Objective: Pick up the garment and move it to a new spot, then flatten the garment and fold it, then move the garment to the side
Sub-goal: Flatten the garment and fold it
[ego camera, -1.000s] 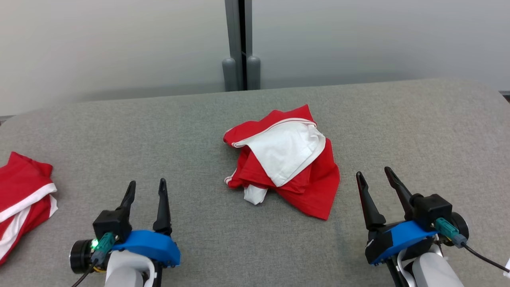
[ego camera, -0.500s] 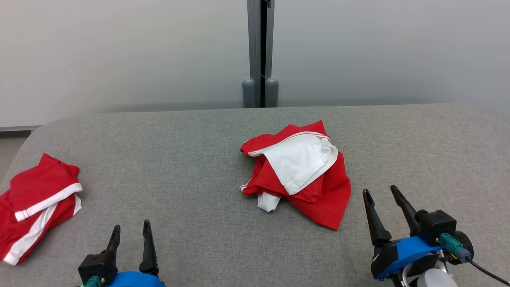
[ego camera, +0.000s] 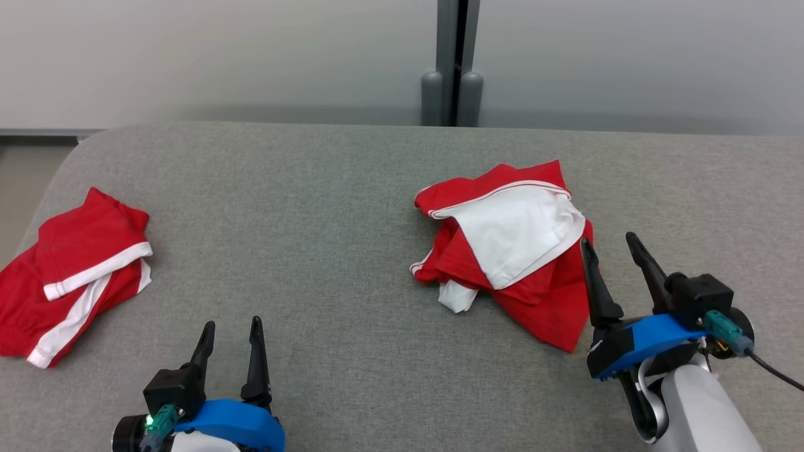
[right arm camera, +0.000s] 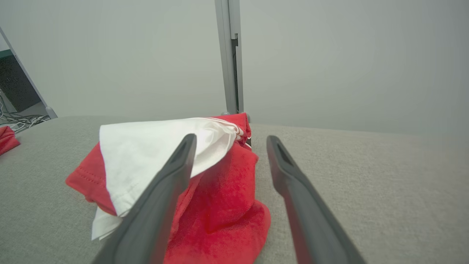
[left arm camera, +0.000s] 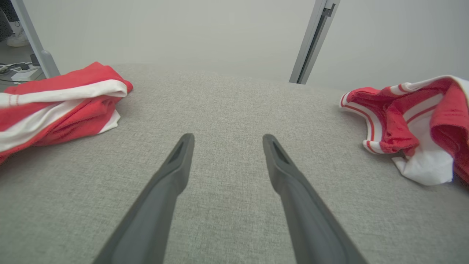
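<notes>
My right gripper grabs the garment by its white corner [ego camera: 574, 225] [right arm camera: 223, 140] next, to spread it out flat.
The garment [ego camera: 509, 251] is a crumpled red and white heap in the middle of the grey table [ego camera: 301, 188]. It shows at the right edge of the left wrist view [left arm camera: 414, 124]. My right gripper [ego camera: 609, 242] stands open at the heap's right edge, its left finger over the red cloth. In the right wrist view the garment [right arm camera: 220, 183] lies under and between the open fingers of that gripper [right arm camera: 231, 137], and nothing is pinched. My left gripper [ego camera: 232, 325] is open over bare table near the front, well left of the heap, and its fingers [left arm camera: 228, 137] hold nothing.
A second red and white garment [ego camera: 75, 270] lies roughly folded at the table's left end, also in the left wrist view [left arm camera: 62, 99]. A grey post [ego camera: 452, 63] stands against the pale wall behind the table. The table's rounded left corner [ego camera: 81, 144] is close to that garment.
The head camera has swung, shifting the whole picture. Against the garment, my right gripper has come forward and left, from clear of it to its right edge. Both grippers stay open.
</notes>
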Controlling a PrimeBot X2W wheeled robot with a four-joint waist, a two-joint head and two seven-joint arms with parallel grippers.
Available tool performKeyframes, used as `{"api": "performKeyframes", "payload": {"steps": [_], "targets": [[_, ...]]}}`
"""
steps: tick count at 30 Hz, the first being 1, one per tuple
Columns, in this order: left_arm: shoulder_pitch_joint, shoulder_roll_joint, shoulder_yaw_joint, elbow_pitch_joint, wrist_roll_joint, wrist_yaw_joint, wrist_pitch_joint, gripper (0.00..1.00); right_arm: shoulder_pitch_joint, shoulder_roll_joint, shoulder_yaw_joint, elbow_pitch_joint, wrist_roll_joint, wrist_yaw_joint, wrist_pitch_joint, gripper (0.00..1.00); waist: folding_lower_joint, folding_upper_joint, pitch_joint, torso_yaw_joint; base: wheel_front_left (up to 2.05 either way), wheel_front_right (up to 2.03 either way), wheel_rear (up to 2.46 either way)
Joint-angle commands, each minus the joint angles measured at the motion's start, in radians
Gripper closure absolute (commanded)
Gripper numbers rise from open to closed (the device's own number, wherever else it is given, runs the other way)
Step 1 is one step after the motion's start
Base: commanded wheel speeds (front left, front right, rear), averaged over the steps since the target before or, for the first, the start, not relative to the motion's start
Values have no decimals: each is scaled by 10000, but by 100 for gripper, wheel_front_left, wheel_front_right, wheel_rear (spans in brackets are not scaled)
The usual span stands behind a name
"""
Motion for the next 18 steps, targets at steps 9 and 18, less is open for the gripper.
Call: {"api": "performKeyframes", "payload": {"steps": [9,18], "targets": [[-397,9,-96,75,-120,-67,-28,0,-1274,-12,-435,940,326,-3,-4,0,-1,-1,875,934,0,0,0],[-595,9,-184,-36,-250,-24,-28,0,-1385,-12,-372,1110,761,-3,-5,87,-1,-1,1065,950,0,0,0]]}}
